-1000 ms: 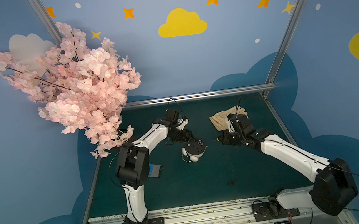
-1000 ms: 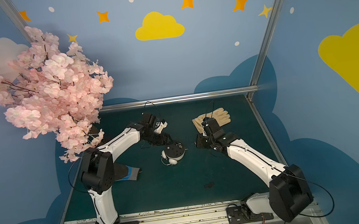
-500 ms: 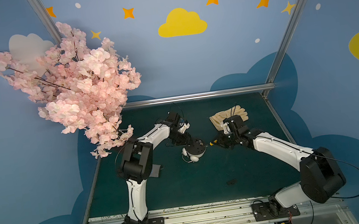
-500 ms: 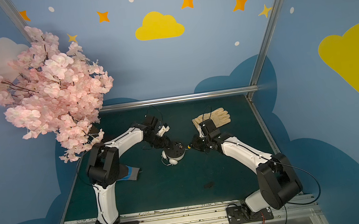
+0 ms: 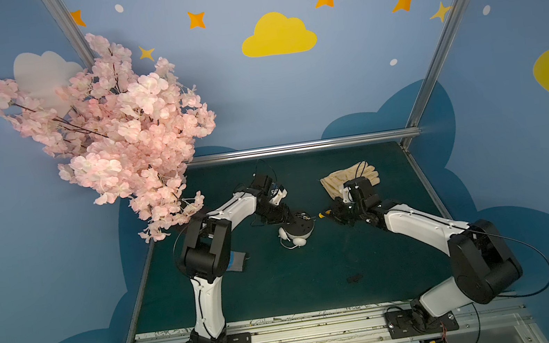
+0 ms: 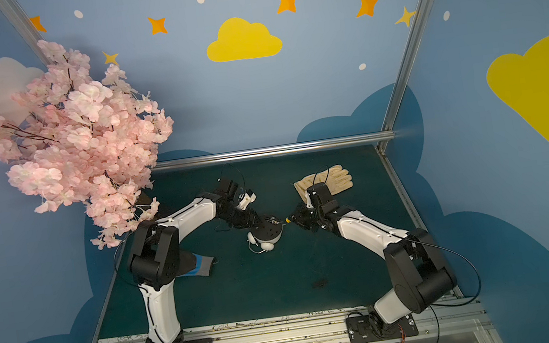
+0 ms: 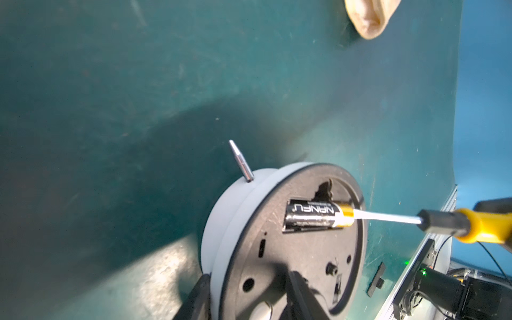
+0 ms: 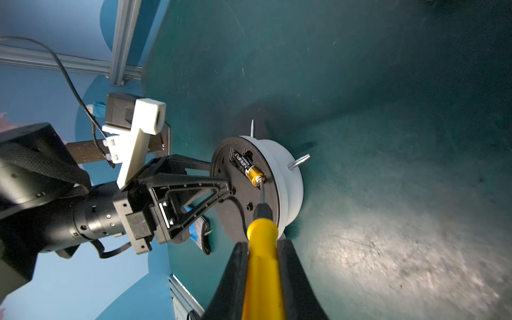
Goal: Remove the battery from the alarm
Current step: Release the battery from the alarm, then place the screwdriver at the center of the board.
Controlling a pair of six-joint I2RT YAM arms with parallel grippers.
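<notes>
My right gripper holds the screwdriver by its yellow handle (image 5: 323,215) above the green table, so it's too early to let go. It should lower about 4 cm first and keep holding on until the screwdriver lies on that table.
The alarm (image 5: 298,233) lies face down on the green table, its dark back panel (image 7: 291,257) up. The battery (image 7: 313,214), black with a gold end, sits in the open compartment. My left gripper (image 7: 248,279) is shut on the alarm's rim, one finger on the white side and one on the back panel. My right gripper (image 8: 261,243) is shut on a yellow-handled screwdriver (image 8: 261,227). The screwdriver's metal tip touches the gold end of the battery (image 8: 246,166). In both top views the two grippers meet at the alarm (image 6: 267,235).
A beige glove (image 5: 332,180) lies behind the right arm at the back. A blue-grey sock (image 6: 202,264) lies by the left arm's elbow. A pink blossom branch (image 5: 122,135) overhangs the back left corner. A small black battery cover lies at the front of the table.
My left gripper has closed on the alarm's rim. My right arm has moved left, bringing the screwdriver's tip to the battery.
</notes>
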